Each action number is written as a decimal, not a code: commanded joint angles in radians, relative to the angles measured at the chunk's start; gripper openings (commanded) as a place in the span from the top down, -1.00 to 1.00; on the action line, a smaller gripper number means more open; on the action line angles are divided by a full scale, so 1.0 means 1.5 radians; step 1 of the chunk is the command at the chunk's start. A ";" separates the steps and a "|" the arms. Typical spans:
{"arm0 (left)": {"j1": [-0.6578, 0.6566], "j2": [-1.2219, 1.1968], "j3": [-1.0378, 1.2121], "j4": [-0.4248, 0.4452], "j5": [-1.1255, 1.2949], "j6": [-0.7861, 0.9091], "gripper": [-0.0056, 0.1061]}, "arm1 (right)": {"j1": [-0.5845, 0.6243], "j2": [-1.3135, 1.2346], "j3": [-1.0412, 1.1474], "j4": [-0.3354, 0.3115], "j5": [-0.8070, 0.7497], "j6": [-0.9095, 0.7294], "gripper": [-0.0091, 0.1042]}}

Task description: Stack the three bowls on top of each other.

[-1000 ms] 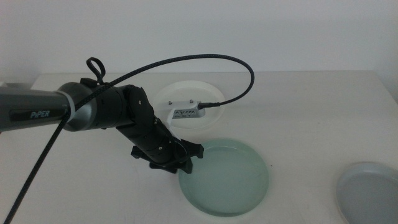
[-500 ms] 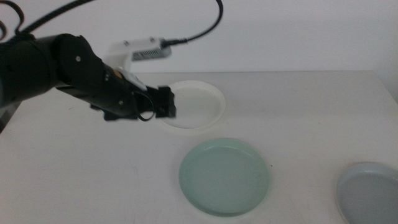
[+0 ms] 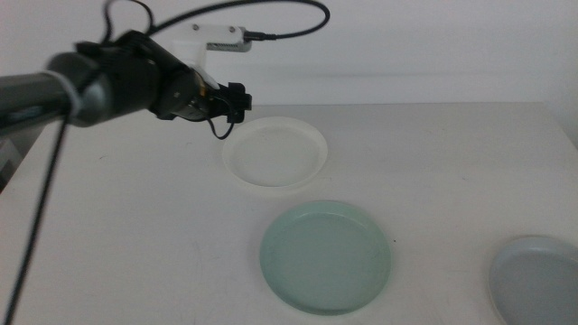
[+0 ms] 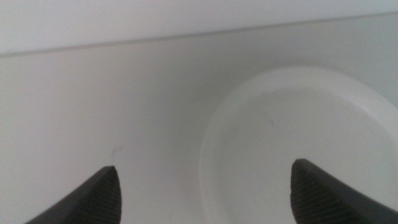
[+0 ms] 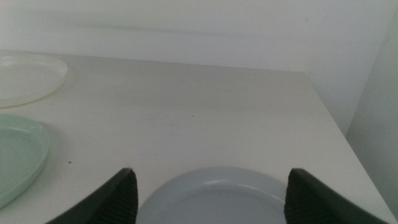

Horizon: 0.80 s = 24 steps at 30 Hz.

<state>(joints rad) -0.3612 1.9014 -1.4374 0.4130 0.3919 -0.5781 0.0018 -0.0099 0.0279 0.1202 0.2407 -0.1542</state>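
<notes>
My right gripper grips the grey-blue bowl by its thin raised rim (image 3: 535, 239) (image 5: 217, 170) next, since the bowl's flat base is wider than the gap between the open fingers.
The creamy white bowl (image 3: 275, 153) lies at the back middle of the table and fills much of the left wrist view (image 4: 298, 143). The pale mint green bowl (image 3: 326, 255) lies in front of it, alone; its edge shows in the right wrist view (image 5: 18, 155). The grey-blue bowl (image 3: 540, 280) lies at the front right corner, just below the right gripper (image 5: 208, 186), which is open and empty. My left gripper (image 3: 237, 102) hovers above the white bowl's back left rim, open and empty, its jaws wide apart (image 4: 205, 186).
The left arm's black cable (image 3: 271, 9) arcs over the back of the table. The table's right edge (image 3: 564, 126) runs close to the grey-blue bowl. A white wall stands behind the table.
My left arm has lifted away from the mint green bowl's left rim and swung back and left, and now sits high over the white bowl's back left side. The bowls have not moved.
</notes>
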 commanded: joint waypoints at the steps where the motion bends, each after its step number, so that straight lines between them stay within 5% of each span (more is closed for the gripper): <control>1: 0.011 0.018 -0.052 0.021 -0.060 -0.021 -0.99 | -0.004 -0.018 -0.004 -0.002 -0.049 -0.008 -0.21; 12: 0.028 0.155 -0.134 -0.005 -0.053 -0.025 -0.92 | -0.004 -0.018 -0.004 -0.002 -0.049 -0.008 -0.21; 24: 0.027 0.175 -0.134 -0.039 -0.022 -0.025 -0.08 | -0.004 -0.018 -0.004 -0.002 -0.049 -0.008 -0.21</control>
<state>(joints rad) -0.3208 2.2247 -1.6043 0.3737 0.3783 -0.6029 0.0018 -0.0099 0.0279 0.1202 0.2416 -0.1542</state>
